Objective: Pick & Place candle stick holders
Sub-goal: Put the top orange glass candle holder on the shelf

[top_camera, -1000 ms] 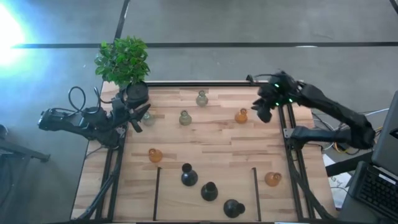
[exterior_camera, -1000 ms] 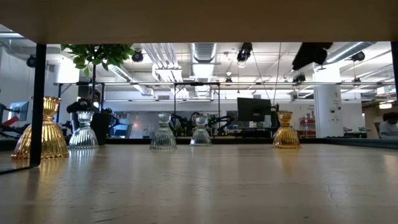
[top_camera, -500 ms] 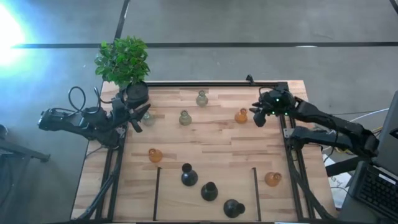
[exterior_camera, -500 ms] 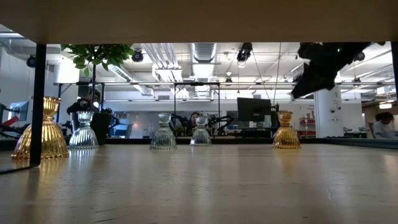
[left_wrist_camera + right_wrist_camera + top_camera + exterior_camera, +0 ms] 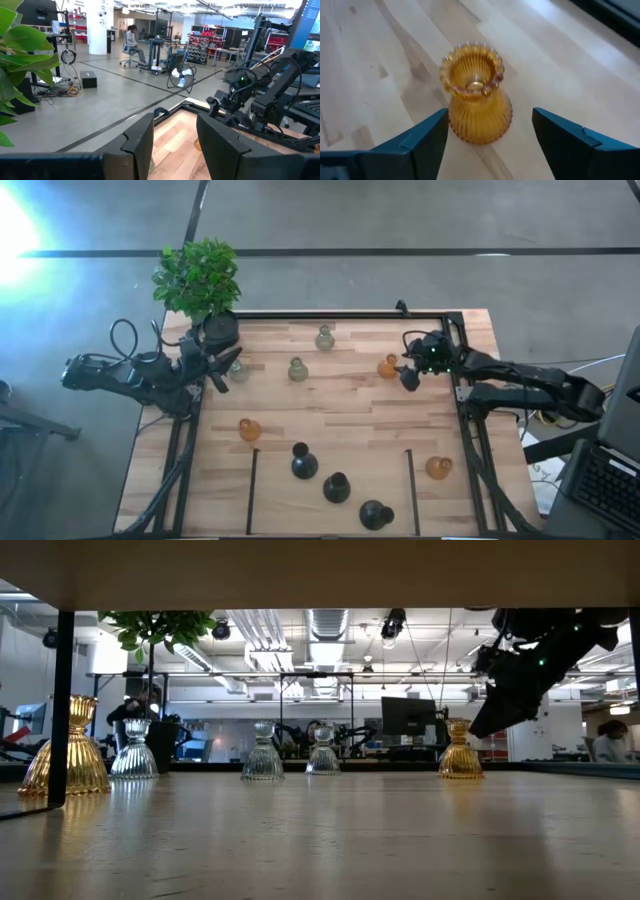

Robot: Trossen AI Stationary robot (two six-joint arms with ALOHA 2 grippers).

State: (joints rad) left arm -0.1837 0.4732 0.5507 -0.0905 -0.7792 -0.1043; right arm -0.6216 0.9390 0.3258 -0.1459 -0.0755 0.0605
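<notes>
The right gripper grabs the amber candle stick holder by its narrow middle point(image 5: 477, 97) next, to place the holder among the black ones.
An amber candle stick holder point(image 5: 476, 102) stands on its base at the table's far right point(image 5: 388, 366). My right gripper point(image 5: 408, 375) hovers just right of it, tilted down and open. Its fingers point(image 5: 427, 142) are still above the table, to the right of the holder, without touching it. Three pale holders point(image 5: 297, 369) stand along the far side, two more amber ones point(image 5: 249, 429) farther forward, and three black ones point(image 5: 337, 487) near the front edge. My left gripper point(image 5: 225, 365) waits open at the far left, level, above a pale holder point(image 5: 238, 370).
A green plant in a black pot point(image 5: 205, 285) stands at the far left corner, beside my left arm. Two dark strips point(image 5: 252, 490) run across the wood toward the near edge. A black frame rail point(image 5: 465, 395) borders the right side. Bare wood point(image 5: 340, 415) lies mid-table.
My right gripper has come down from high above the far right corner and tipped downward. It has moved a little toward the table's left and near edges, ending low beside the amber holder. The holders have kept still.
</notes>
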